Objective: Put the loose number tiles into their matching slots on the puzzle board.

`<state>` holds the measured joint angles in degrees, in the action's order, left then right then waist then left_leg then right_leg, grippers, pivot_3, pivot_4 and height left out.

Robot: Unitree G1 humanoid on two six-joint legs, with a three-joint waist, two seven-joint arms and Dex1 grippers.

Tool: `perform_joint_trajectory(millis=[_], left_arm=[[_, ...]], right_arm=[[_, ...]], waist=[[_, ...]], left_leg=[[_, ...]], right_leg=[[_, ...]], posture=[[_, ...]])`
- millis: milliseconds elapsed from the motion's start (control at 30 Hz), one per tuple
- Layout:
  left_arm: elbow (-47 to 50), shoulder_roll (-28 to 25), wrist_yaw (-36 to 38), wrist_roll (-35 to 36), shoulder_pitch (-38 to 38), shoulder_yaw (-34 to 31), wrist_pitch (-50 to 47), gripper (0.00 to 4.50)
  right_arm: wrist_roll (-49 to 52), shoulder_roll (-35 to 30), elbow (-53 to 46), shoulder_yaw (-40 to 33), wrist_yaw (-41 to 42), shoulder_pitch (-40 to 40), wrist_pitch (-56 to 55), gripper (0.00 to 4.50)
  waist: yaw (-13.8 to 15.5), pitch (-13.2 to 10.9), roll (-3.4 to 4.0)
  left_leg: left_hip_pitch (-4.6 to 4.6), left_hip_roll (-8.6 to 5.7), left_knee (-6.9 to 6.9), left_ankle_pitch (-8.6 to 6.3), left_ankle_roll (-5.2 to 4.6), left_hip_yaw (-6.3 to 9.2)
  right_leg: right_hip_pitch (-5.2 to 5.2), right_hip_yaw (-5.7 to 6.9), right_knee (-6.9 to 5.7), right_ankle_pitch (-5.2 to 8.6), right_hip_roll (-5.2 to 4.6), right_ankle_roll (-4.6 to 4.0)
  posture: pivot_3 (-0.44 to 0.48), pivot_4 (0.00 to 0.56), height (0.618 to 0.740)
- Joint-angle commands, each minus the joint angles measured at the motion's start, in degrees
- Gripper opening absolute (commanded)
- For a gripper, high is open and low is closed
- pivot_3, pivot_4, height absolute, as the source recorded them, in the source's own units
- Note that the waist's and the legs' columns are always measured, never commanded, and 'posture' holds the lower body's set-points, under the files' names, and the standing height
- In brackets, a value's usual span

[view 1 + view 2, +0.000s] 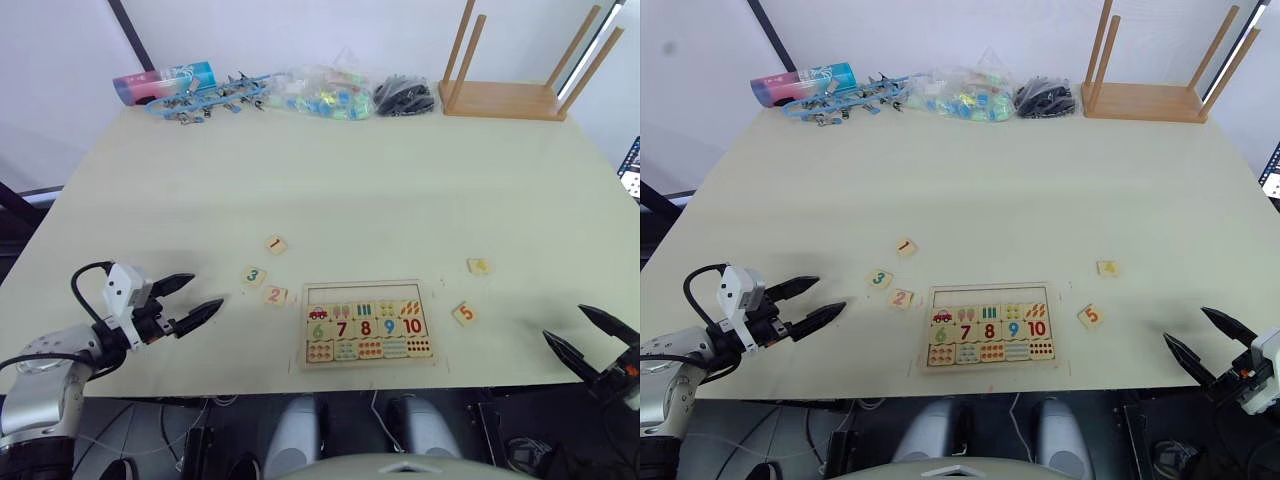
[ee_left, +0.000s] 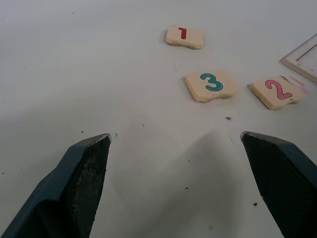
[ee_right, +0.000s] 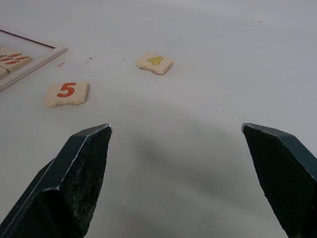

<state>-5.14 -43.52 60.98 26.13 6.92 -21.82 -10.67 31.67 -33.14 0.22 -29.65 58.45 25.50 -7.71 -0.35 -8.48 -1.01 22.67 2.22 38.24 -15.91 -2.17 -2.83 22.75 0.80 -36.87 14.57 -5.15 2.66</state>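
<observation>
The left gripper will next grab tile 1 by the edges [image 1: 275, 244] to the left and right of its numeral, so that the tile can go to the board's bare slot.
The puzzle board [image 1: 367, 288] lies near the table's front edge, its top row of slots [image 1: 365, 293] bare above the tiles 6 to 10. Left of it lie tile 1 [image 1: 276, 244], tile 3 [image 1: 253, 276] and tile 2 [image 1: 276, 296]. Right of it lie tile 4 [image 1: 479, 266] and tile 5 [image 1: 464, 313]. My left gripper [image 1: 190, 301] hovers open at the front left, a short way from tile 3 [image 2: 211, 85] and tile 2 [image 2: 276, 92]. My right gripper [image 1: 586, 332] is open at the front right, with tile 5 [image 3: 66, 92] and tile 4 [image 3: 155, 62] ahead of it.
Along the far edge sit a pink-and-blue tube [image 1: 163, 82], a heap of metal clips [image 1: 208, 98], a clear bag of coloured pieces [image 1: 320, 94], a black bundle [image 1: 405, 97] and a wooden stand with upright dowels [image 1: 505, 98]. The table's middle is bare.
</observation>
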Motion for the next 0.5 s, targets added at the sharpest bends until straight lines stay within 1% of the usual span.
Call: perform_joint_trajectory(millis=[33, 500], left_arm=[[0.4, -0.2, 0.7, 0.4, -0.4, -0.2, 1.2, 4.50], [-2.2, 0.1, 3.7, 0.8, -2.5, 0.5, 2.5, 4.50]], right_arm=[[0.6, -0.2, 0.4, -1.7, 0.4, -0.7, -1.2, 4.41], [1.6, 0.3, 1.7, -1.5, 3.2, -2.3, -2.0, 4.41]], waist=[[0.0, 0.0, -0.01], [0.0, 0.0, 0.01]], left_leg=[[0.00, 0.00, 0.00, 0.00, 0.00, 0.00], [0.00, -0.02, 0.03, 0.01, -0.02, -0.01]], right_leg=[[0.00, 0.00, 0.00, 0.00, 0.00, 0.00], [-0.03, 0.05, 0.00, -0.01, 0.04, 0.01]], posture=[[0.000, 0.150, 0.737], [0.000, 0.150, 0.737]])
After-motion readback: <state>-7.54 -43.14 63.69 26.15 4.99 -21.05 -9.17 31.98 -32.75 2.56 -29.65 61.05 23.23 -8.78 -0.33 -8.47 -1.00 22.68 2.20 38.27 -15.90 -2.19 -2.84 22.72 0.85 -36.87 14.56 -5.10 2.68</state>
